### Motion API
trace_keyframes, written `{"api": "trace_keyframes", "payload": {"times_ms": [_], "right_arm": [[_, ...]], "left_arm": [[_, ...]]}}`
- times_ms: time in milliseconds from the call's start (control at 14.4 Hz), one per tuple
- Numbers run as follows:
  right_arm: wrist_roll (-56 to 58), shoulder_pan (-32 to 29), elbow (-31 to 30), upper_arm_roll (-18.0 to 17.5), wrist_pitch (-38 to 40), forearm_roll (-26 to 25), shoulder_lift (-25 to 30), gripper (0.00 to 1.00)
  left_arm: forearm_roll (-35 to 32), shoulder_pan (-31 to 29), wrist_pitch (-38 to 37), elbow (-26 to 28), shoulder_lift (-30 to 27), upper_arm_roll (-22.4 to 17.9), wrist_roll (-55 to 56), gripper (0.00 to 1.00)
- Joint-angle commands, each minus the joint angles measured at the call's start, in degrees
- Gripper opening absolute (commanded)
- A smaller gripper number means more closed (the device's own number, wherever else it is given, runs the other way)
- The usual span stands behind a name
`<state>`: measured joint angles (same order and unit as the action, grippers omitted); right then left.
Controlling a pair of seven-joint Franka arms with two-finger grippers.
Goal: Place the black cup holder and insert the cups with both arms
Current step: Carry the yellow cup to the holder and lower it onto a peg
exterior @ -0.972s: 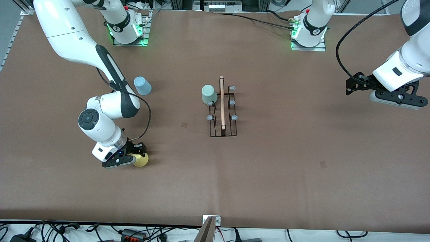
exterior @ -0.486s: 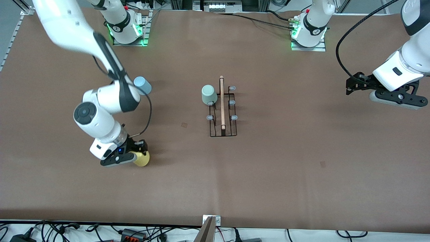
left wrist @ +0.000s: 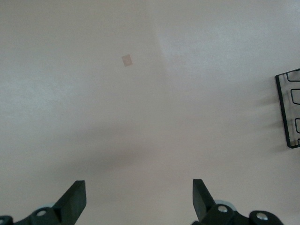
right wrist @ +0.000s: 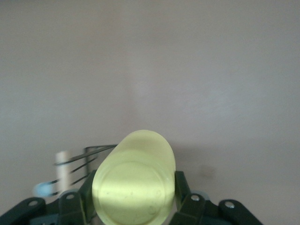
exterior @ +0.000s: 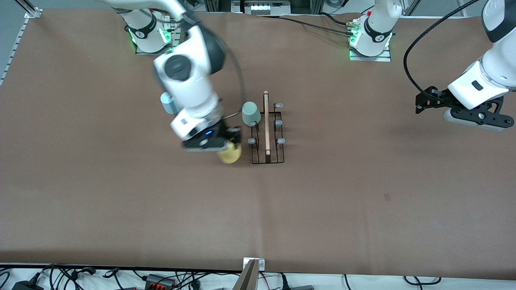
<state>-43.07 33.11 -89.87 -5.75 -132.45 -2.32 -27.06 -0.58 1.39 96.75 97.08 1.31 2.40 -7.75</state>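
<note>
I need to lower the yellow cup [exterior: 230, 154] about 8 cm and move it about 4 cm toward the black cup holder [exterior: 267, 137] before my right gripper lets it go, because the cup hangs short of the holder in the front view.
The black cup holder [exterior: 267, 137] stands mid-table with its wooden rod handle on top. The pale green cup [exterior: 250, 113] sits upside down on a peg at its end nearer the robots' bases. My right gripper [exterior: 225, 148] is shut on the yellow cup [exterior: 230, 154] and holds it in the air beside the rack, toward the right arm's end; the cup [right wrist: 135, 180] fills the right wrist view, between the fingers. The light blue cup [exterior: 168, 102] stands on the table, partly hidden by the right arm. My left gripper [exterior: 433, 101] is open and empty, up near the left arm's end.
A corner of the rack [left wrist: 290, 110] shows at the edge of the left wrist view. Cables and a metal bracket [exterior: 252, 274] lie along the table's front edge. The arms' bases [exterior: 151, 34] stand at the back.
My right gripper has lifted the yellow cup from the table and carried it fast toward the rack, now beside it. The left arm has not moved.
</note>
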Motion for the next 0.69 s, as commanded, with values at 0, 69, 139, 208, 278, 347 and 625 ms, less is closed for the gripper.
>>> {"api": "trace_keyframes", "payload": {"times_ms": [0,69,139,208,278,347,625], "right_arm": [[-5.0,2.8,4.5,0.9,0.3,-0.9,-4.1,0.0],[-5.2,3.4,4.5,0.9,0.3,-1.0,-4.4,0.0],[-5.2,3.5,4.5,0.9,0.2,-1.8,-4.8,0.0],[-5.3,3.8,4.4,0.7,0.1,-3.0,-5.1,0.0],[-5.8,4.2,4.4,0.7,0.1,-3.8,-6.0,0.0],[-6.0,4.2,4.4,0.7,-0.1,-3.9,-6.8,0.05],[-6.1,4.4,4.5,0.9,-1.1,-3.7,-9.6,0.99]], "left_arm": [[1.5,-0.3,-0.9,-1.3,0.2,-0.1,-1.6,1.0],[1.5,-0.3,-0.7,-1.3,0.3,-0.1,-1.5,1.0],[1.5,-0.3,-0.6,-1.4,0.3,0.0,-1.5,1.0],[1.5,-0.3,-0.5,-1.4,0.3,-0.1,-1.5,1.0],[1.5,-0.3,-0.6,-1.4,0.3,-0.1,-1.5,1.0],[1.5,-0.3,-0.6,-1.4,0.3,0.0,-1.5,1.0],[1.4,-0.1,-0.3,-1.4,0.4,0.0,-1.6,1.0]]}}
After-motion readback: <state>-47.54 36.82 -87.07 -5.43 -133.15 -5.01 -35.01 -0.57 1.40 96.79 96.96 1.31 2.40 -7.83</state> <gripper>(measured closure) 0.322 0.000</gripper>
